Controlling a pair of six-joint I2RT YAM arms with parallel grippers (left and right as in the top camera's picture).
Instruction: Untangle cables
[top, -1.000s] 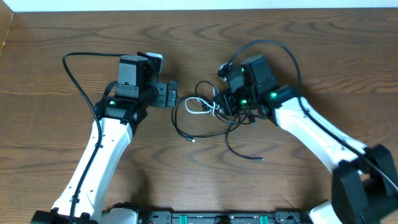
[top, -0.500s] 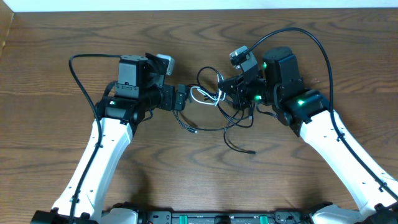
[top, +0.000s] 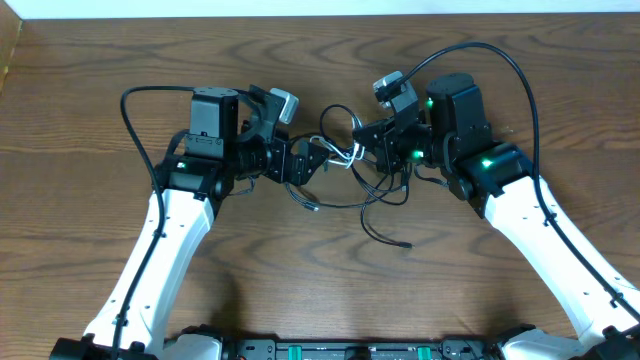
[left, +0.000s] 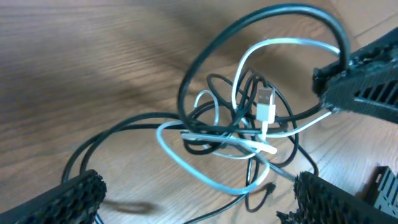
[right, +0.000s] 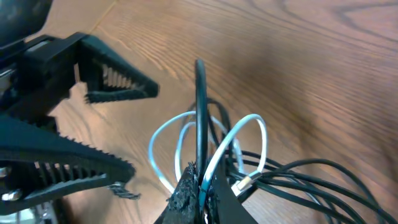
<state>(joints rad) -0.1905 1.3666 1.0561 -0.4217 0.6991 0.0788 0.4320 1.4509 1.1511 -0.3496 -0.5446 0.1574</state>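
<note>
The left gripper takes hold of the white cable on the tangle's side opposite my right gripper's pinch next, so that my right gripper can let go of the tangle.
A tangle of thin black cables and one white cable hangs between my two grippers in the overhead view. My right gripper is shut on a black cable and a strand of the white cable, pinched together at its jaw tips. My left gripper is open just left of the tangle. In the left wrist view its jaws stand wide apart below the knot, with the white plug dangling in the middle. Loose black tails trail on the table.
The wooden table carries nothing else. Thick black arm wires arc over each arm, left and right. The left gripper's fingers show close in the right wrist view.
My right gripper has swung right and lifted with the tangle. My left gripper has moved right and turned, and its open jaws now reach the tangle's left side.
</note>
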